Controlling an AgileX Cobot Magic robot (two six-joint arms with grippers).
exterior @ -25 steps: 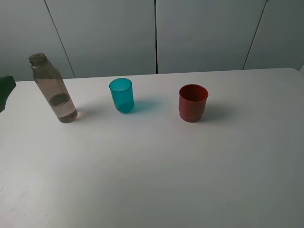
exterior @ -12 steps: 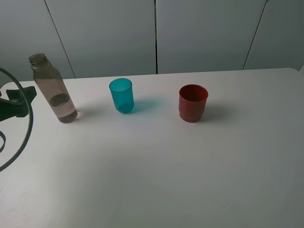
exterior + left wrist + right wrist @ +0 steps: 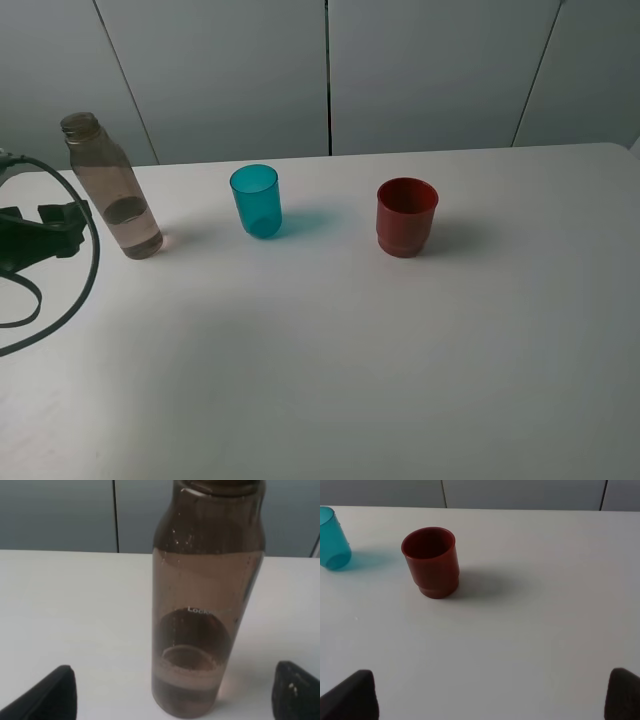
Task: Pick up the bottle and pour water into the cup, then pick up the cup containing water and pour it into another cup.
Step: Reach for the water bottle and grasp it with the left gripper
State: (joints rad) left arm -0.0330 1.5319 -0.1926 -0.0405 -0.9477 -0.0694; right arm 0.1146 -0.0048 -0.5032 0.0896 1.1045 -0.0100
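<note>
The left gripper grabs the bottle by its body (image 3: 117,195) next, leaving the tinted bottle's opening (image 3: 80,122) free to pour water into the teal cup.
The tall tinted bottle (image 3: 112,188) stands upright at the table's left with a little water in its bottom; the left wrist view shows the bottle (image 3: 200,605) close up. My left gripper (image 3: 70,222) is open just left of it, and its dark fingertips (image 3: 52,695) stand wide apart on either side of the bottle without touching it. The teal cup (image 3: 256,200) stands to the bottle's right. The red cup (image 3: 406,216) stands further right, also as the red cup (image 3: 431,561) in the right wrist view. My right gripper (image 3: 490,695) is open, well back from the red cup.
The white table (image 3: 350,350) meets grey wall panels (image 3: 330,70) behind the objects. A dark cable (image 3: 60,310) loops from the left arm over the table's left edge.
My left gripper has come in from the left edge toward the bottle, trailing its cable. Bottle and both cups have not moved.
</note>
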